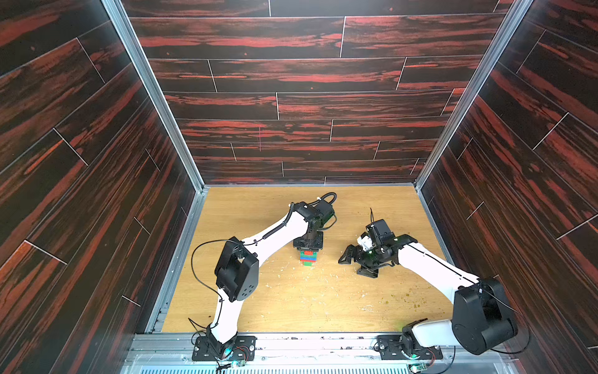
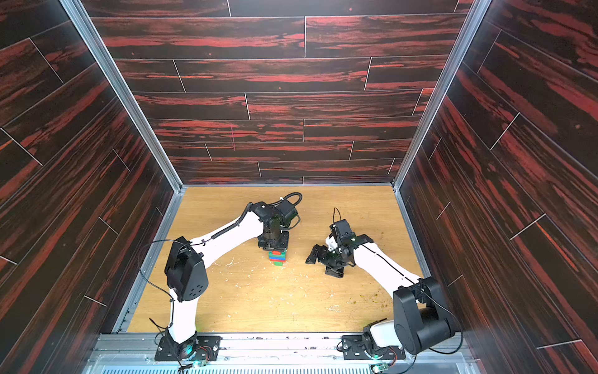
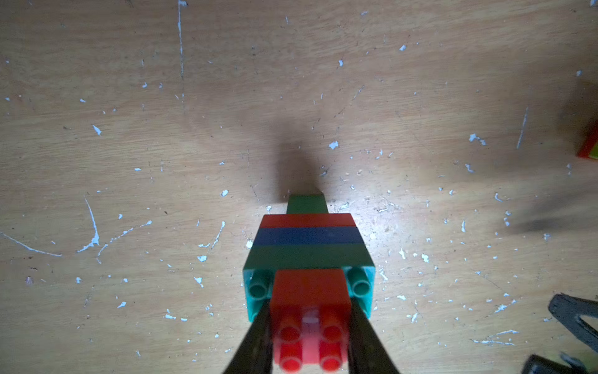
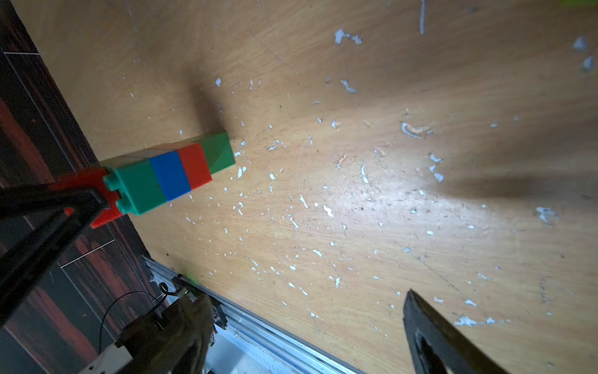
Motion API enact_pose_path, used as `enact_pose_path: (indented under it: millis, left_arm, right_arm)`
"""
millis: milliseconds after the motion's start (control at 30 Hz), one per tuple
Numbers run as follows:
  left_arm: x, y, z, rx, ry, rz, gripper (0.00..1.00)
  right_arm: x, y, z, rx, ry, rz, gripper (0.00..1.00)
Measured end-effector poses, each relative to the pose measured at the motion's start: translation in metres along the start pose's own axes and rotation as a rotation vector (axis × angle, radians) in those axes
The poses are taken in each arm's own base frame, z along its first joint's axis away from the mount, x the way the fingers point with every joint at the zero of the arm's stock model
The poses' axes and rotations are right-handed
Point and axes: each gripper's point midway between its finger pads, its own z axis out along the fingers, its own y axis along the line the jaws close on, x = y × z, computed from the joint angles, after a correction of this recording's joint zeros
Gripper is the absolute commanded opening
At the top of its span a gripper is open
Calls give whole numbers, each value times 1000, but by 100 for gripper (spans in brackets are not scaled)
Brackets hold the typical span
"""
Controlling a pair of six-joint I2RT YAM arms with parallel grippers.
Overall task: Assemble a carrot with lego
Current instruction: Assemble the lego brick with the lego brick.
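Note:
The small red brick's lower edge [image 3: 309,271] sits flush on the teal brick's top [image 3: 254,304], so the left gripper needs to let go of the small red brick.
The carrot [image 1: 307,257] [image 2: 277,256] is an upright stack of joined lego with a small green brick at its bottom end on the table. Above that come red, blue and teal bands [image 3: 309,239] [image 4: 171,173], and a small red brick on top. My left gripper [image 1: 307,251] [image 3: 309,323] points straight down and is shut on that top red brick, one finger on each side. My right gripper [image 1: 354,264] [image 2: 323,263] [image 4: 305,296] hangs open and empty, to the right of the stack and apart from it.
A red and lime lego piece [image 3: 589,149] lies on the wooden table [image 1: 291,307] beside the right gripper, cut off by the frame edge. A lime edge [image 4: 579,2] also shows in the right wrist view. Dark walls enclose three sides, and a metal rail [image 1: 307,343] runs along the front.

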Motion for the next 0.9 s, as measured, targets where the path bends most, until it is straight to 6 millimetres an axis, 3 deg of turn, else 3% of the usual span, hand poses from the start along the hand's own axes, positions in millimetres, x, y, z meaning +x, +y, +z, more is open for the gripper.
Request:
enact_pose_path:
  millis: [300, 500, 900]
  left_arm:
    - [0, -1, 1, 4, -11, 2, 2]
    - [0, -1, 0, 3, -12, 3, 16]
    - [-1, -2, -2, -6, 2, 2, 31]
  right_arm:
    - [-2, -4, 0, 21, -13, 1, 93]
    - [-4, -3, -2, 24, -21, -1, 93]
    - [-6, -1, -3, 24, -26, -3, 94]
